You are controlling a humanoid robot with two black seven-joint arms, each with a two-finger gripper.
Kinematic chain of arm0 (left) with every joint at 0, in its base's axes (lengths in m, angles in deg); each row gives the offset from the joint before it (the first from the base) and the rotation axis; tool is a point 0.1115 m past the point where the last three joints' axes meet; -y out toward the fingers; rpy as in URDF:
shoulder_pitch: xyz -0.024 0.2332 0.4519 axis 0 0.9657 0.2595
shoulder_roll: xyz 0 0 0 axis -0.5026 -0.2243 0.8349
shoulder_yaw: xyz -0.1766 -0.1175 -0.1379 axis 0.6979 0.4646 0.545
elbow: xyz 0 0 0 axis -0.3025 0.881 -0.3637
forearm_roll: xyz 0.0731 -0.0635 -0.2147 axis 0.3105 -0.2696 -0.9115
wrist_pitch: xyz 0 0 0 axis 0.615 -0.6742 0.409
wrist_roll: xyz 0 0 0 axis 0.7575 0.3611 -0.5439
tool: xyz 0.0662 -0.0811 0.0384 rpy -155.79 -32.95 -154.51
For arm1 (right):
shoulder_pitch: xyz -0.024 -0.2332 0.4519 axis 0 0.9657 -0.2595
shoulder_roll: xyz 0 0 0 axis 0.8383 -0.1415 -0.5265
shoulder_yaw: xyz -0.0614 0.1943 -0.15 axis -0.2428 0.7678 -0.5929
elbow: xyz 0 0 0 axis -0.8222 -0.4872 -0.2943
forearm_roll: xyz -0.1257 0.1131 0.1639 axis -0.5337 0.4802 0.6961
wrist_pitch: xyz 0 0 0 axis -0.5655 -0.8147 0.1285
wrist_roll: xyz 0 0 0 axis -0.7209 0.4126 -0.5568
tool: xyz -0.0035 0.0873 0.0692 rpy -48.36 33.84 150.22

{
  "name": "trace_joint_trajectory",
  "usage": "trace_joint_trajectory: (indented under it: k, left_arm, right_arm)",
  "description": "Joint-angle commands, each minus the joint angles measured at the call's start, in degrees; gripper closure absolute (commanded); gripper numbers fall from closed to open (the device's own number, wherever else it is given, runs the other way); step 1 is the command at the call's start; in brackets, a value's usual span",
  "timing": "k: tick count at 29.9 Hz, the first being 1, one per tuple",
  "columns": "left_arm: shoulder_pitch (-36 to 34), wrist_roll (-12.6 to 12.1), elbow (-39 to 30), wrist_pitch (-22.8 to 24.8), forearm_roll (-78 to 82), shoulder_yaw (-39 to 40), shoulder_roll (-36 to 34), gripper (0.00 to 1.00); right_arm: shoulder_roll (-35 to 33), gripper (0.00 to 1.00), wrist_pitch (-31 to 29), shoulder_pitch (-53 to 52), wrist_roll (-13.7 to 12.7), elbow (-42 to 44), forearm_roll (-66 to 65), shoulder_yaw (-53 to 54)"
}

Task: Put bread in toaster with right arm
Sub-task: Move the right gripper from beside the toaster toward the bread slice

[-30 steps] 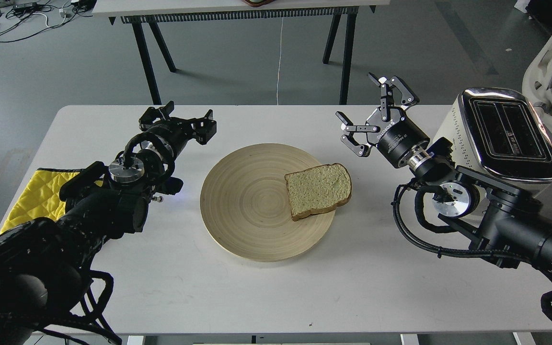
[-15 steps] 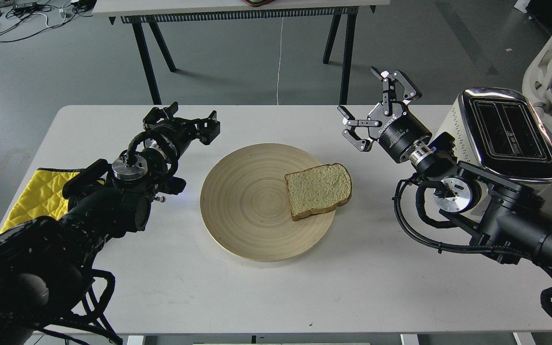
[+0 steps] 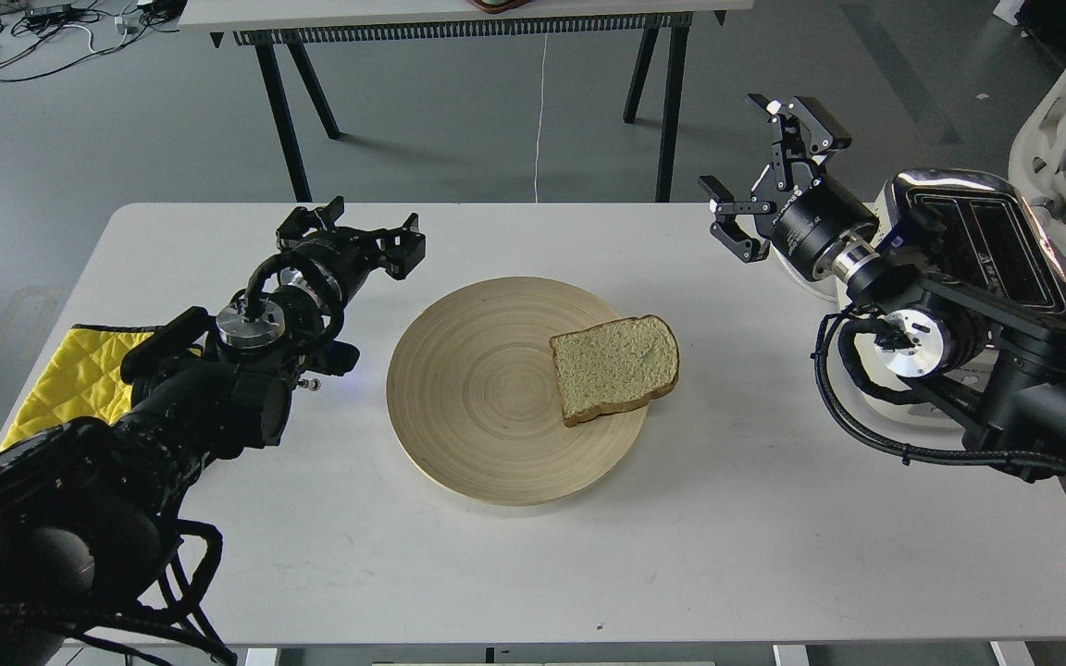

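My right gripper pinches the bread by its crust edge (image 3: 663,331) next. The rest of the bread then stays free to slide into the toaster (image 3: 991,254).
The bread (image 3: 614,366) is a pale tan slice with a brown crust, lying flat on the right side of a round wooden plate (image 3: 468,388). The cream toaster (image 3: 991,254) with a chrome top stands at the table's right edge, partly hidden by my right arm. My right gripper (image 3: 764,176) is open and empty, raised above the table's far right, up and right of the bread and just left of the toaster. My left gripper (image 3: 353,236) is open and empty, left of the plate.
A yellow quilted cloth (image 3: 61,379) lies at the table's left edge under my left arm. A second table's black legs (image 3: 672,102) stand behind. A white chair (image 3: 1065,111) is at the far right. The white table (image 3: 681,555) has bare surface in front of the plate.
My right gripper has risen and moved right, away from the bread and toward the toaster, still open. The right arm now covers more of the toaster. The left arm barely moved.
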Motion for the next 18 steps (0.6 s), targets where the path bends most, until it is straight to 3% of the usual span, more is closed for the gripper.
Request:
trace_joint_trajectory:
  k: [1,7,18]
  left_arm:
    - [0.0,-0.01,0.0,-0.02,-0.01,0.0,0.0,0.0]
    - [0.0,-0.01,0.0,-0.02,-0.01,0.0,0.0,0.0]
    - [0.0,-0.01,0.0,-0.02,-0.01,0.0,0.0,0.0]
  right_arm:
    - [-1.27,0.02,8.48,-3.4,-1.93,-4.55,-6.82,-5.33]
    - [-3.12,0.02,20.97,-10.79,-3.7,-10.36,-9.38,-20.88]
    - [-1.36,0.02,29.59,-8.96,-3.78,-11.95,-9.47,-32.06]
